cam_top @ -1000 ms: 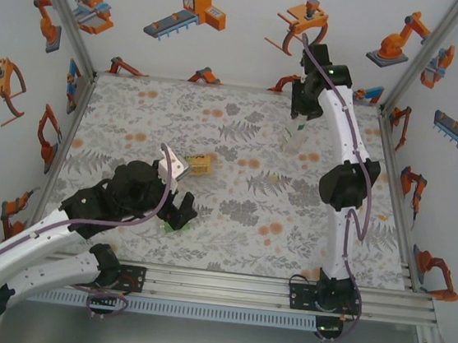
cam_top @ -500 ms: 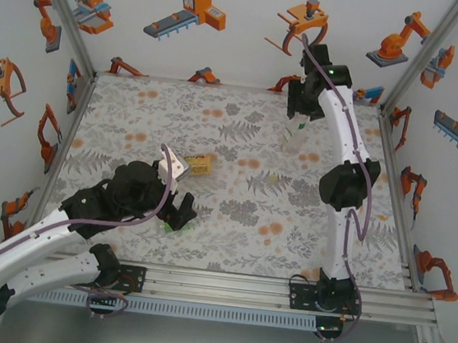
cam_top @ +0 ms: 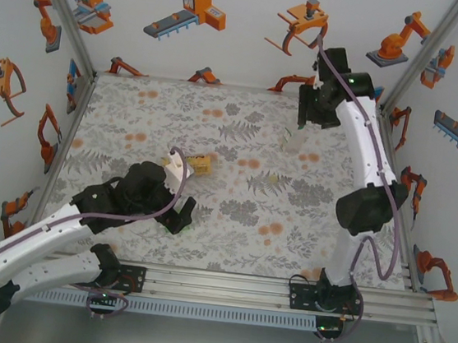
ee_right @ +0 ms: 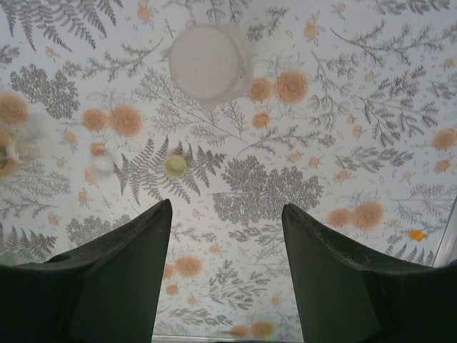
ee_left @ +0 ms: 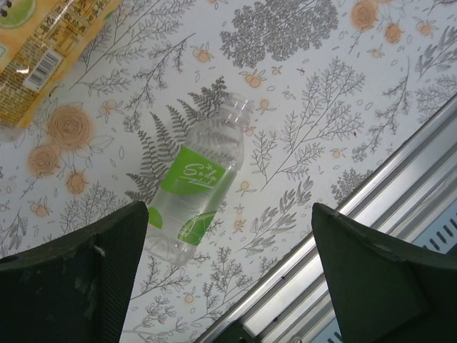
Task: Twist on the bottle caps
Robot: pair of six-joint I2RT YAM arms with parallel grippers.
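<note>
My left gripper will next grab the green-labelled bottle's body around the label, so its open neck stays free for screwing on the cap.
A green-labelled bottle (ee_left: 196, 189) lies uncapped on the mat, its base just ahead of my left gripper (ee_left: 228, 286), which hangs open and empty above it. The yellow-amber bottle (ee_left: 50, 50) (cam_top: 199, 166) lies on its side just beyond. A tall, whitish capped bottle (cam_top: 293, 140) stands upright at the back right and looks like a pale round top (ee_right: 207, 61) from above. My right gripper (ee_right: 225, 271) (cam_top: 307, 121) is open, empty and raised clear of that bottle. A small pale bottle cap (ee_right: 175, 166) (cam_top: 274, 177) lies loose on the mat. A blurred whitish cap (ee_right: 102, 165) lies near it.
The aluminium rail (ee_left: 385, 186) at the table's near edge runs close to the left gripper (cam_top: 179, 214). Patterned walls (cam_top: 229, 22) enclose the floral mat (cam_top: 248, 223) on three sides. Open mat lies between the two arms.
My right gripper has opened and lifted up and to the right. The left arm has shifted slightly over the green-labelled bottle.
</note>
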